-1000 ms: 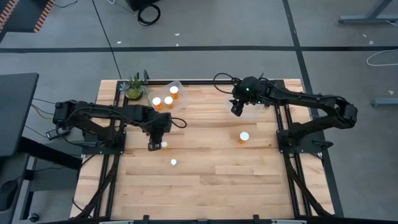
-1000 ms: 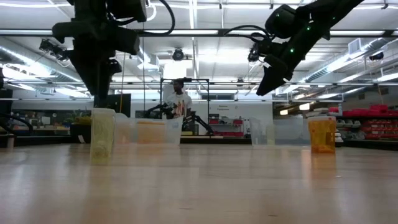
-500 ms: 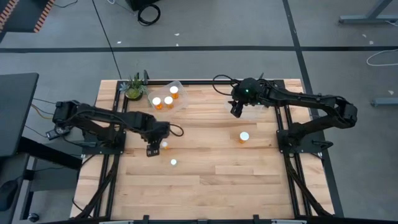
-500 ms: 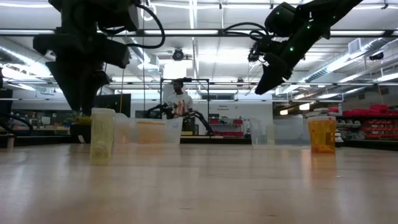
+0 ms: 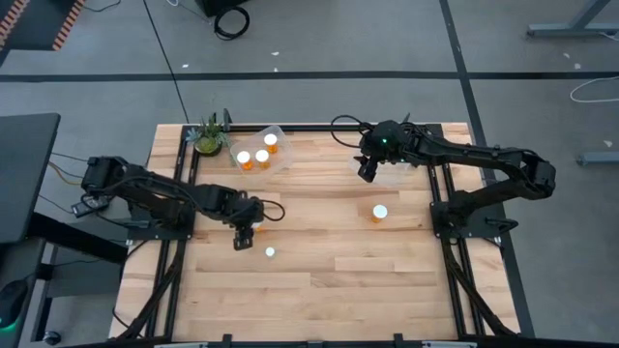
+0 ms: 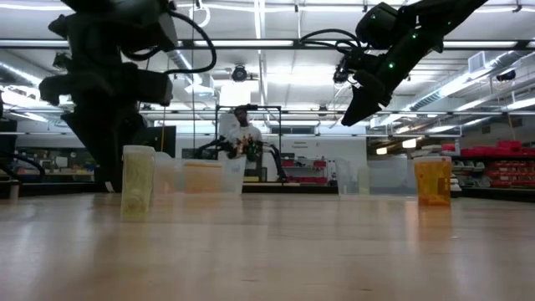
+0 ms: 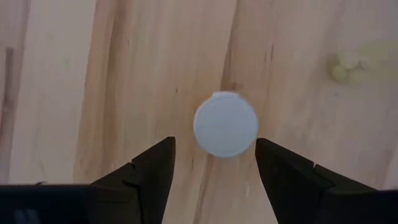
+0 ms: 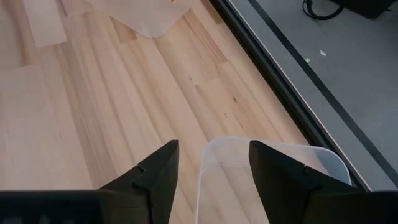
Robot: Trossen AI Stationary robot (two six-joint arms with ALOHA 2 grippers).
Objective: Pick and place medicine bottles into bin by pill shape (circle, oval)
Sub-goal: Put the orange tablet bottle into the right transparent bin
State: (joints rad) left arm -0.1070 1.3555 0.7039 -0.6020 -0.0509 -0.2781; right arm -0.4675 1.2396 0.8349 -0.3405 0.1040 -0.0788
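The left gripper isn't ready to close on the bottle yet and needs to move about 3 cm toward the bottle first, because the white cap (image 7: pixel 225 124) is mostly beyond both fingers.
A medicine bottle, seen from above as a round white cap (image 7: pixel 225 124), stands upright on the wooden table. My left gripper (image 7: pixel 214 146) points down over it, open, with the cap mostly beyond both fingers; in the high view the gripper (image 5: pixel 244 235) partly covers the bottle. My right gripper (image 5: pixel 368 172) hangs open with nothing between its fingers, above the near end of a clear bin (image 8: pixel 267 168) at the far right. Loose on the table stand an orange bottle (image 5: pixel 379 212) and a smaller one (image 5: pixel 270 252).
A second clear bin (image 5: pixel 282 130) at the far left holds three orange bottles (image 5: pixel 261 155). A small plant (image 5: pixel 208 135) stands at the far left corner. In the low view a pale bottle (image 6: pixel 138 181) stands in front of my left arm. Bare wood lies along the near half.
My left gripper has come down toward the table and a little toward its near edge, staying open, and now stands low over the bottle. The bottles have not moved.
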